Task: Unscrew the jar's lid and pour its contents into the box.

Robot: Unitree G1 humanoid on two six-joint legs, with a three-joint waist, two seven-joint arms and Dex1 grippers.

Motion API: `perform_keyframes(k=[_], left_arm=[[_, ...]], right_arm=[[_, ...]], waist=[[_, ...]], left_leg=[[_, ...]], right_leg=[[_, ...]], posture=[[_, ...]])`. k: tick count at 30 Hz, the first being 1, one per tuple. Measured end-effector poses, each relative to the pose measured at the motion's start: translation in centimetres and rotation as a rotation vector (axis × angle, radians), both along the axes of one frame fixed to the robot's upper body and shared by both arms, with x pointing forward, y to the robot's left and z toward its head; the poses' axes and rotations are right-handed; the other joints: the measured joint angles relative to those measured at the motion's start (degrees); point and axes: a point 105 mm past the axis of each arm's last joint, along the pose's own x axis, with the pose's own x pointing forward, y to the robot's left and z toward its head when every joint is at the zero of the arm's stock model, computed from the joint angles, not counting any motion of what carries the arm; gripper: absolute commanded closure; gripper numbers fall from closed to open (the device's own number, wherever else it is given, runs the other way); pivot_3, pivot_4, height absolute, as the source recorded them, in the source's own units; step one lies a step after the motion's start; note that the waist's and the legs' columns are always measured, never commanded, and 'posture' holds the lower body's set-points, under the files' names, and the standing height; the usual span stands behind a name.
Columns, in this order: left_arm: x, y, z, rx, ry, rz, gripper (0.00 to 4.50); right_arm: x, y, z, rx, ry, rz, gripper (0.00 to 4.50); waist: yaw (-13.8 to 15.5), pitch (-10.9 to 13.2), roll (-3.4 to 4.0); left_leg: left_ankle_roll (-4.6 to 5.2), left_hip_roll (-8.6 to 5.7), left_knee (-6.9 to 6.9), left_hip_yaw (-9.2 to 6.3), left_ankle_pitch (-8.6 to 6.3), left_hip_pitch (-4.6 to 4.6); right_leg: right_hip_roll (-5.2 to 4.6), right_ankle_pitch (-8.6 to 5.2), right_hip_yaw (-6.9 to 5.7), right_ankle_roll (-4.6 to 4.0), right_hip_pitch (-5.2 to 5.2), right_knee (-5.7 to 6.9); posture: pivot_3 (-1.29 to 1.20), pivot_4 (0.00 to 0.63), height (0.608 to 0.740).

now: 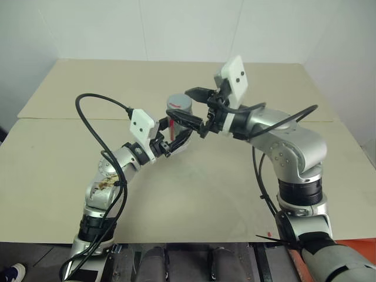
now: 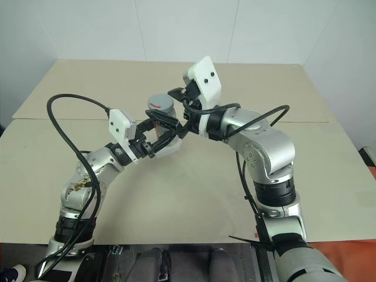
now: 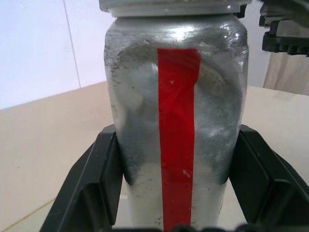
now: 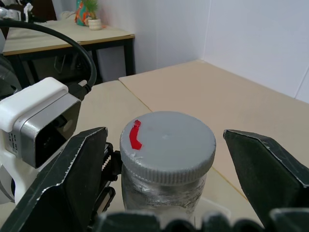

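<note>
My right gripper closes on the lid next, since in the right wrist view its fingers are on either side of the grey lid's ridged rim [image 1: 179, 101] [image 4: 168, 171].
My left gripper [image 3: 176, 186] is shut on the jar [image 3: 145, 121], a silvery cylinder with a vertical red stripe, and holds it upright above the table between both arms. The grey lid [image 4: 169, 142] sits on top of the jar and carries a small red mark. My right gripper [image 4: 165, 134] reaches in level with the lid and stands open, one black finger on each side with a gap to the lid's rim. The contents are hidden inside the jar. A box is partly hidden from view by the jar.
The beige table [image 1: 194, 194] spreads wide below and behind the arms, with a seam [image 1: 64, 118] running across it. A black cable [image 1: 94, 126] loops off my left arm. Another table [image 4: 63, 36] with a potted plant stands in the room beyond.
</note>
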Motion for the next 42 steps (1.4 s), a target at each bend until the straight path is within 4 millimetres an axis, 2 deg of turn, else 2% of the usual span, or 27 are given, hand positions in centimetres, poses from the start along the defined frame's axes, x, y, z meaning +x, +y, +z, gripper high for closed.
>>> perform_keyframes(k=[3, 4, 6, 9, 10, 21, 26, 30, 34, 38, 42], left_arm=[[0.0, 0.0, 0.0, 0.0, 0.001, 0.0, 1.76], [0.0, 0.0, -0.1, 0.0, 0.002, 0.001, 1.76], [0.0, 0.0, -0.1, 0.0, 0.004, 0.001, 1.76], [0.0, 0.0, -0.1, 0.0, 0.003, 0.003, 1.76], [0.0, 0.0, -0.1, -0.001, 0.004, 0.006, 1.76], [0.0, 0.2, -0.1, 0.007, 0.003, 0.006, 1.76], [-0.2, 0.8, -0.5, 0.03, -0.003, -0.002, 1.76], [-0.5, 1.2, -3.1, 0.034, 0.09, -0.039, 1.76], [-1.0, 1.2, -3.5, 0.04, 0.096, -0.092, 1.76], [-1.2, 1.5, -3.4, 0.052, 0.082, -0.118, 1.76], [-1.0, 3.0, -3.0, 0.061, 0.082, -0.11, 1.76]], right_arm=[[0.1, 0.1, 0.0, 0.0, 0.002, 0.001, 0.04], [0.1, 0.1, 0.1, 0.0, 0.0, 0.002, 0.21], [0.1, 0.2, 0.2, 0.003, -0.003, 0.004, 0.6], [0.2, 0.4, 0.2, 0.007, 0.003, 0.003, 1.59], [0.2, 0.4, 0.2, 0.007, 0.005, 0.004, 1.75], [0.2, 0.4, 0.2, 0.008, 0.006, 0.009, 1.74], [0.3, 0.6, 0.1, 0.006, 0.017, 0.024, 1.74], [0.2, 0.3, 2.3, 0.016, -0.056, 0.012, 1.74], [0.2, 0.2, 2.5, 0.018, -0.065, 0.013, 1.74], [0.5, -0.5, 3.1, 0.013, -0.086, -0.01, 1.74], [1.5, -2.0, 3.2, 0.006, -0.099, -0.081, 1.74]], waist=[[-0.01, 0.0, 0.0], [-0.01, 0.0, 0.0], [-0.02, 0.0, 0.0], [-0.01, 0.0, 0.0], [-0.01, 0.0, 0.0], [-0.02, 0.0, 0.0], [-0.03, 0.0, 0.0], [-0.05, 0.0, 0.0], [-0.02, 0.0, 0.0], [-0.03, 0.0, 0.0], [-0.05, 0.0, 0.0]], left_leg=[[0.0, 0.0, 0.0, 0.0, 0.0, 0.0], [0.0, 0.0, 0.0, 0.0, 0.0, 0.0], [0.0, 0.0, 0.0, 0.0, 0.0, 0.0], [0.0, 0.0, 0.0, 0.0, 0.0, 0.0], [0.0, 0.0, 0.0, 0.0, 0.0, 0.0], [0.0, 0.0, 0.0, 0.0, 0.0, 0.0], [0.0, 0.0, -0.01, 0.01, 0.0, 0.0], [0.0, 0.01, -0.02, 0.03, 0.0, 0.0], [0.0, 0.01, -0.01, 0.08, 0.0, 0.0], [0.02, 0.01, -0.02, 0.11, -0.01, 0.0], [0.02, 0.01, -0.02, 0.11, -0.01, 0.0]], right_leg=[[0.0, 0.0, 0.0, 0.0, 0.0, 0.0], [0.0, 0.0, 0.01, 0.0, -0.01, 0.0], [0.0, 0.0, 0.0, 0.0, 0.0, 0.0], [0.0, 0.0, 0.01, 0.0, 0.0, 0.0], [0.0, 0.0, 0.0, 0.0, 0.0, 0.0], [0.0, 0.0, 0.0, 0.0, -0.01, 0.0], [0.0, 0.0, 0.0, 0.0, -0.02, 0.0], [0.0, 0.0, -0.02, 0.0, -0.02, 0.0], [0.0, 0.0, 0.0, 0.0, -0.01, 0.0], [0.0, 0.0, -0.01, 0.0, -0.02, 0.0], [0.0, 0.0, -0.01, 0.0, -0.02, -0.01]], posture=[[0.0, 0.15, 0.74], [0.0, 0.15, 0.74], [0.0, 0.15, 0.74], [0.0, 0.15, 0.74], [0.0, 0.15, 0.74], [0.0, 0.15, 0.74], [0.0, 0.15, 0.74], [0.0, 0.15, 0.74], [0.0, 0.15, 0.74], [0.0, 0.15, 0.74], [0.0, 0.15, 0.74]])
